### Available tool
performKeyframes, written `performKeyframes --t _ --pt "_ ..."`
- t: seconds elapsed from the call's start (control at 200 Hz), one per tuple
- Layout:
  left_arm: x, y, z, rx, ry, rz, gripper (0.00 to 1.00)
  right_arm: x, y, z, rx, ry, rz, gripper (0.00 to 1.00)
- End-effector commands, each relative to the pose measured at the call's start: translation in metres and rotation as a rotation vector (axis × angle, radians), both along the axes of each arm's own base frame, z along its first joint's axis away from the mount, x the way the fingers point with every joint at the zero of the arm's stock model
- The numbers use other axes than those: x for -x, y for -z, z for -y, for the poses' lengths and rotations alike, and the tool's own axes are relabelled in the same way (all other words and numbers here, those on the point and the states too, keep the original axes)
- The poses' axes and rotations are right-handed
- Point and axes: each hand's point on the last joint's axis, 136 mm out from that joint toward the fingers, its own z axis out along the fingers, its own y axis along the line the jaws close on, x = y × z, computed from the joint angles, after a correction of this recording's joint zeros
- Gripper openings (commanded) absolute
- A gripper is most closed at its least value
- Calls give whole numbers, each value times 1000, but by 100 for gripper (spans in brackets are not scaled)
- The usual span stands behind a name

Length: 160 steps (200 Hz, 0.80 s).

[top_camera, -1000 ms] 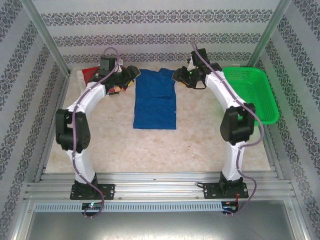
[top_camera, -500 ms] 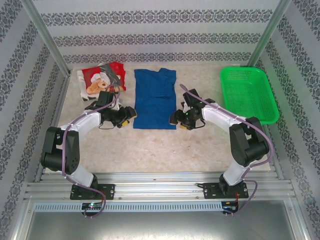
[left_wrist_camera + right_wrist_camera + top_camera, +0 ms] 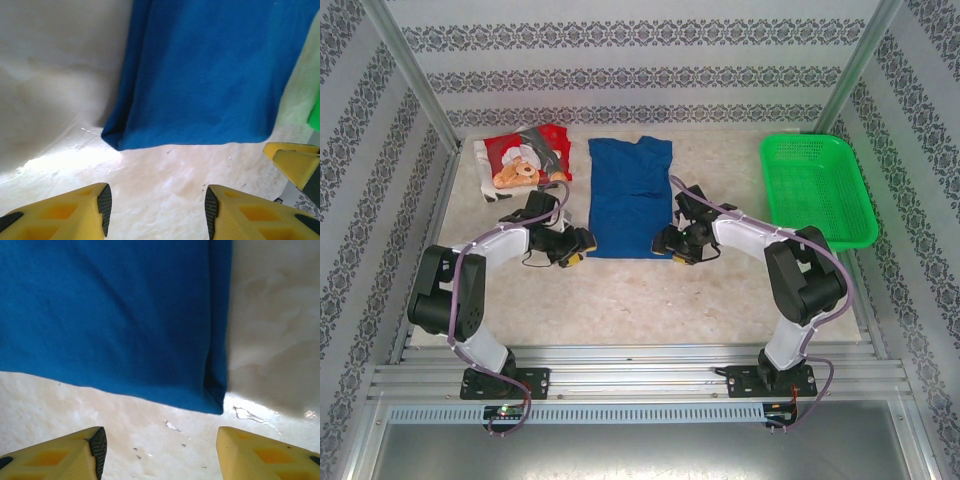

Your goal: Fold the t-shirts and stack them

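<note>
The right gripper grabs the blue t-shirt's near hem corner [image 3: 668,256] [image 3: 211,403] next, opposite my left gripper's corner. Then I fold the hem toward the collar.
The blue t-shirt [image 3: 630,195] lies flat in a long strip on the table, collar at the far end. My left gripper [image 3: 584,246] is low at the shirt's near left corner, my right gripper [image 3: 666,242] at its near right corner. In the left wrist view the blue hem [image 3: 200,75] lies just ahead of my open left gripper [image 3: 157,212], with bare table between the fingers. The right wrist view has the hem corner [image 3: 110,315] ahead of my open right gripper [image 3: 160,455]. The red teddy-bear t-shirt [image 3: 525,160] lies at the far left.
A green mesh basket [image 3: 817,188] stands at the far right. The beige table [image 3: 640,300] runs bare from the shirt's hem to the metal rails at the near edge. Patterned walls close off the back and sides.
Both arms have drawn back from the shirt's collar end to its near hem, uncovering the red shirt. In the last half second each gripper has moved in closer to its hem corner.
</note>
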Motion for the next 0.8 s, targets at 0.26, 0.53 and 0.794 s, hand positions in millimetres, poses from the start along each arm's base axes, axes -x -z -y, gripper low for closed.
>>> performKeyframes --t 0.26,0.53,0.794 --pt "-14 22 10 -6 -45 9 48 -8 20 0 42 25 -21 59" --pt "-41 19 22 16 -62 49 43 -25 27 -8 48 30 -24 52" --pt "-52 30 24 -11 -41 29 18 -47 30 -16 47 44 -25 15"
